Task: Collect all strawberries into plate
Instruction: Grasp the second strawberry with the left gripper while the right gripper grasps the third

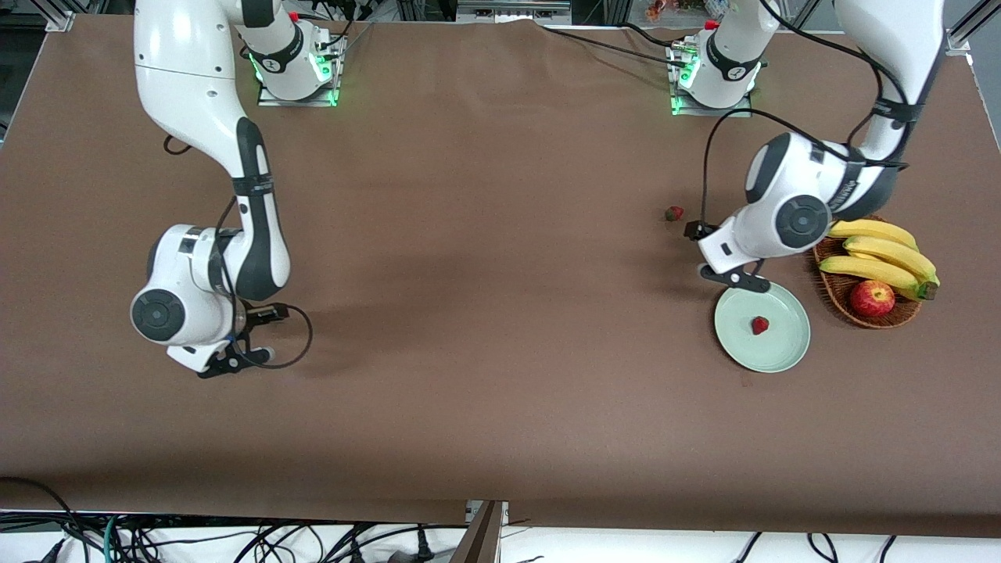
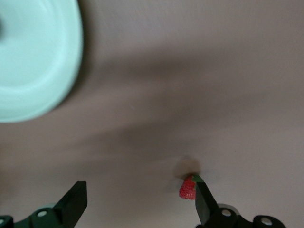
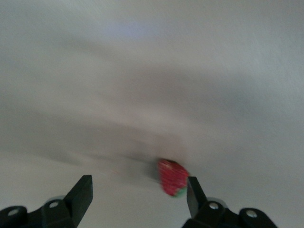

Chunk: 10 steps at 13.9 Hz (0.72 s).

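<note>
I need to lower my right gripper about 2 cm and move it about 3 cm across, toward the strawberry, before I close it: in the right wrist view its fingers are above the strawberry [image 3: 172, 176] with table showing between them, so they would miss if I closed now.
A pale green plate [image 1: 790, 344] lies toward the left arm's end of the table, with one strawberry [image 1: 759, 325] on it. My left gripper [image 1: 733, 277] hangs open over the cloth on the robots' side of the plate, holding nothing. A second strawberry [image 1: 673, 213] lies on the brown cloth, farther from the front camera than the plate. In the left wrist view the gripper [image 2: 140, 190] is wide open; a strawberry [image 2: 188, 187] lies beside one fingertip, the plate [image 2: 33, 71] off to one side. My right gripper [image 1: 235, 360] is low over the cloth at the right arm's end. It [image 3: 138, 185] is open with a strawberry [image 3: 172, 177] beside one fingertip.
A brown wicker basket [image 1: 833, 293] holding bananas [image 1: 880, 254] and a red-yellow apple [image 1: 872, 297] stands beside the plate at the left arm's end. A black cable [image 1: 301, 344] loops beside the right gripper. Brown cloth [image 1: 500, 313] covers the table between the arms.
</note>
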Tool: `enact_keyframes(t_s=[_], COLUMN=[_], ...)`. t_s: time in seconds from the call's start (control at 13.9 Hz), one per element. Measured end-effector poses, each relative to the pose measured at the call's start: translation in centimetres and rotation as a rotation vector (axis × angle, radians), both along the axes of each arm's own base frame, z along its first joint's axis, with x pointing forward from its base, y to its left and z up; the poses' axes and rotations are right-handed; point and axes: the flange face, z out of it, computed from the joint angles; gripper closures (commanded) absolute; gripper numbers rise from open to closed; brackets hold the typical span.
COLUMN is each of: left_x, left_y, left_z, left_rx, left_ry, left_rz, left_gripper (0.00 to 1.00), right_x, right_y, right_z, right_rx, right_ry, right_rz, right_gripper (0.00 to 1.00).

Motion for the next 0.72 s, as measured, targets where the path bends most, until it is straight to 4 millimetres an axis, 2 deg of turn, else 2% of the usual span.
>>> enact_keyframes(t_s=[0.07, 0.22, 0.43, 0.58, 0.72], left_x=[-1.4, -4.4, -8.3, -9.3, -9.5], left_y=[-0.2, -1.1, -4.4, -6.1, -6.3], left_z=[-1.3, -3.5, -4.8, -4.8, -4.9], left_rx=[-0.002, -0.006, 0.01, 0.013, 0.004], left_ry=[-0.005, -0.02, -0.013, -0.02, -0.035], left_rz=[0.0, -0.001, -0.001, -0.009, -0.01], left_gripper=[0.0, 0.0, 0.0, 0.0, 0.0], right_x=[-0.5, -0.7, -0.7, -0.9, -0.9], right_y=[-1.4, -2.7, -2.8, -2.6, -3.0], right_z=[-0.2, -0.2, -0.8, -1.6, -2.0], right_rx=[0.011, 0.03, 0.047, 0.065, 0.072], right_ry=[0.006, 0.0, -0.032, -0.03, -0.027], right_rz=[0.012, 0.027, 0.037, 0.039, 0.046], right_gripper=[0.13, 0.2, 0.37, 0.6, 0.86])
